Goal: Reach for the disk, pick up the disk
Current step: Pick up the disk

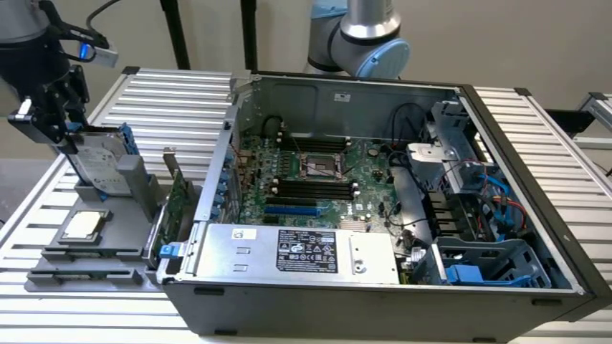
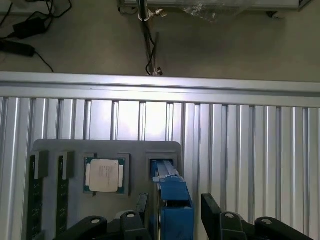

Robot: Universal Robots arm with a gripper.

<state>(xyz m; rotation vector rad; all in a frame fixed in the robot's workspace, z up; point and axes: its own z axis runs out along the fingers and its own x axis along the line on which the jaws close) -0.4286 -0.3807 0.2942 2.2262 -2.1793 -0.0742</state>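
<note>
I should now close my gripper on the disk's blue carrier edge [image 1: 73, 127], because my fingers reach down both sides of the disk's edge.
The disk [image 1: 99, 160] stands on edge in a slot of the grey holder [image 1: 91, 258] at the exterior view's left, with its silver face, white label and blue carrier edge showing. My gripper [image 1: 69, 140] hangs at the disk's top end. In the wrist view the disk [image 2: 173, 202] appears edge-on as a blue strip, and my gripper [image 2: 175, 212] is open and straddles it. One black finger [image 2: 142, 206] sits close beside the disk. The other finger [image 2: 212, 210] stands apart from it with a visible gap.
A small square silver chip [image 2: 104, 175] lies in the holder beside the disk, and a green card [image 1: 177, 204] stands near the open computer case [image 1: 535, 215]. The slatted aluminium table [image 2: 250, 140] ends at an edge [image 2: 160, 82], with floor and cables beyond.
</note>
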